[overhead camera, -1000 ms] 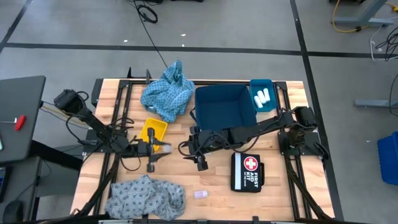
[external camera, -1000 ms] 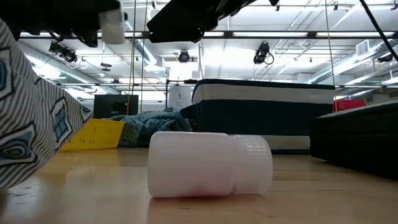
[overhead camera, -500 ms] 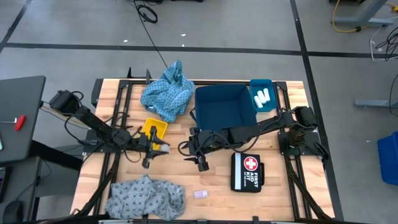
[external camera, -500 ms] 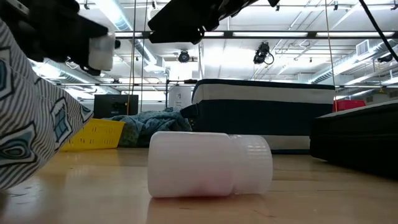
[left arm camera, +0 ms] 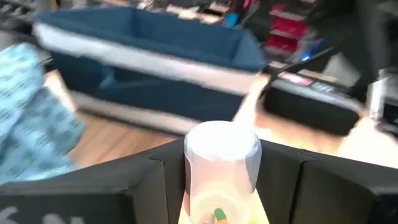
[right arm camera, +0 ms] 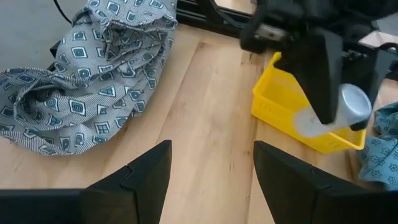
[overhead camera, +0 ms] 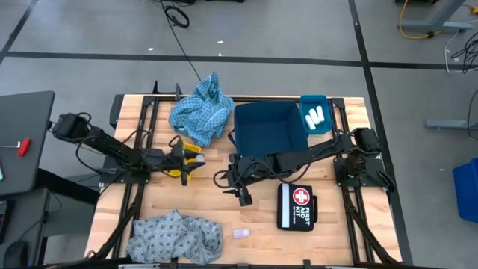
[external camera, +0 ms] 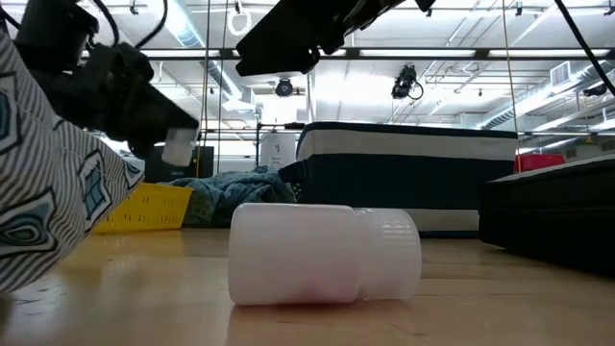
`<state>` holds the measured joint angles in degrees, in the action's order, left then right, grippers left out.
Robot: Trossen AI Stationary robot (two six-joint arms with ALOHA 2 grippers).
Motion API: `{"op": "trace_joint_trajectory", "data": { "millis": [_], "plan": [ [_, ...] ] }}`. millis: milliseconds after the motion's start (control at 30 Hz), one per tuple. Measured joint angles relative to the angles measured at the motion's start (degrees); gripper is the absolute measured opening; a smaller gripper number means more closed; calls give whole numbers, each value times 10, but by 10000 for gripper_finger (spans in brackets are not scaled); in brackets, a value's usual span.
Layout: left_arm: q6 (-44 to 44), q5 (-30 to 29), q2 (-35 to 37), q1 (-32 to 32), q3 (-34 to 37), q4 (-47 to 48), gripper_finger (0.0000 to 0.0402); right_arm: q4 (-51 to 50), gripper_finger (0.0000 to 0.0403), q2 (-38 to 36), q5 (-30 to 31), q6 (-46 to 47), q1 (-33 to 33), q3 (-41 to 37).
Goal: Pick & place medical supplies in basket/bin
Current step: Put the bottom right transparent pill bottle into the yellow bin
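My left gripper keeps holding the small bottle until it is lower in the bin. For now, the bottle hangs tilted above the yellow bin and its rim.
My left gripper is shut on a small clear bottle with a white cap and hovers over the yellow bin; the right wrist view shows the bottle above the yellow bin's rim. My right gripper is open at mid-table and touches nothing. A second small bottle lies on its side on the table near the near edge. One patterned cloth lies bunched at the near left, a light-blue one at the far edge. White rolls lie in a small blue bin. My left gripper pinches the small bottle by its clear body between the two fingers, and the white cap end sticks out past the fingertips. The bottle is lifted clear and sits tilted above the yellow bin.
A large dark-blue basket stands at mid-table toward the far edge, with the small blue bin's wall to its right. A black first-aid kit lies to the right of my right gripper. Bare wood lies between the grippers and the near cloth.
My left gripper has carried the bottle from mid-table toward the far edge until it hangs over the yellow bin, turning as it went. It has stayed shut on the bottle. My right arm has kept still.
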<state>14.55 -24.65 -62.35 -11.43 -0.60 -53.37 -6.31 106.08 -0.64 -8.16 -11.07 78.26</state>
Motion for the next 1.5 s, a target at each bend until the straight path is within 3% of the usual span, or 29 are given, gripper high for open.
{"op": "trace_joint_trajectory", "data": {
  "millis": [333, 700, 900, 1067, 1500],
  "plan": [
    [17, -36, 0, 37, -70, 121, 151, 0, 233, 0, -9, 1, -1, 0],
    [106, -141, 6, 23, -282, 612, 151, -12, 233, 0, -14, -3, -1, 0],
    [186, -139, 6, 17, -327, 795, 151, -25, 233, 0, -19, -2, -1, 0],
    [247, -114, 2, 9, -316, 857, 151, -25, 233, 0, -24, -2, -1, 0],
    [265, -18, 2, 5, -276, 848, 151, -41, 233, 0, -36, 4, -3, 0]
  ]
}}
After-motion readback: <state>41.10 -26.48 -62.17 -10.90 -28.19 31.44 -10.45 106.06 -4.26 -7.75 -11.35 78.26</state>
